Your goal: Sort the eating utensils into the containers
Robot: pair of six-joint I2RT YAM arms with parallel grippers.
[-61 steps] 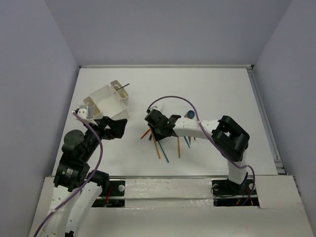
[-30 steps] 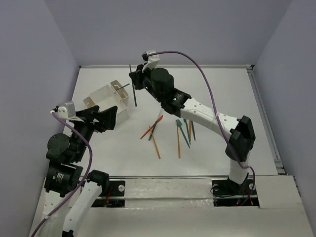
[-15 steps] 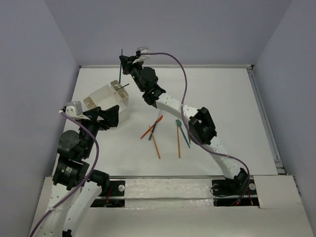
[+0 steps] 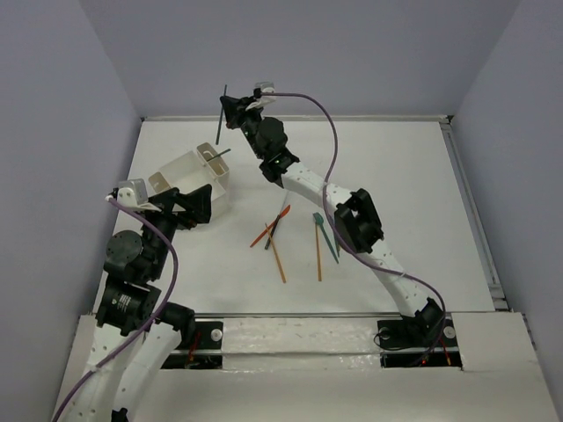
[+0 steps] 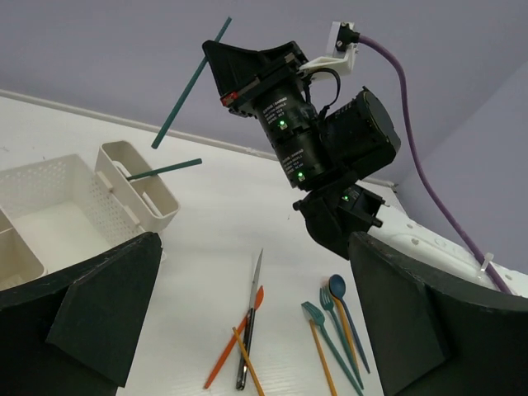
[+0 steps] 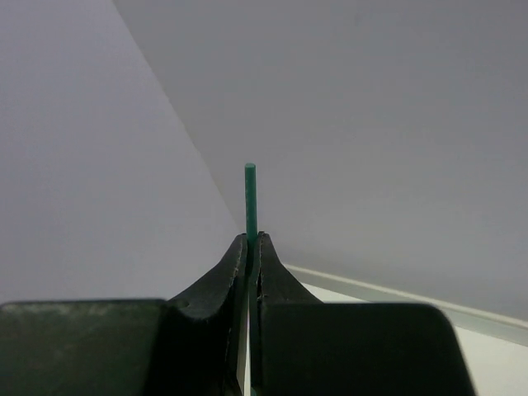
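Observation:
The teal stick's lower end is above the container's rim, so the stick would fall outside if I opened now. I need to bring it down into the container's end section [image 5: 140, 177] with my right gripper.
My right gripper [image 4: 229, 109] is shut on a thin teal stick [image 4: 223, 119] and holds it nearly upright, high above the far end of the white container [image 4: 186, 180]. The right wrist view shows the jaws [image 6: 250, 243] pinching the stick [image 6: 250, 194]. The held stick [image 5: 191, 82] also shows in the left wrist view. Another teal stick [image 4: 217, 153] lies in the container's narrow end compartment [image 5: 140, 177]. My left gripper [image 4: 192, 207] is open and empty beside the container's near right corner. The other utensils [image 4: 295, 233] lie loose on the table.
The pile holds a red knife [image 5: 235, 346], a dark-handled knife [image 5: 252, 318], orange sticks [image 5: 247, 371], a teal fork [image 5: 318, 318] and a blue spoon [image 5: 337, 287]. The right arm [image 4: 308, 189] stretches over the table's middle. A raised rim [image 4: 290, 118] bounds the far edge.
My right gripper took a teal stick from the pile and carried it up and left to above the container's far end. My left arm rose slightly beside the container.

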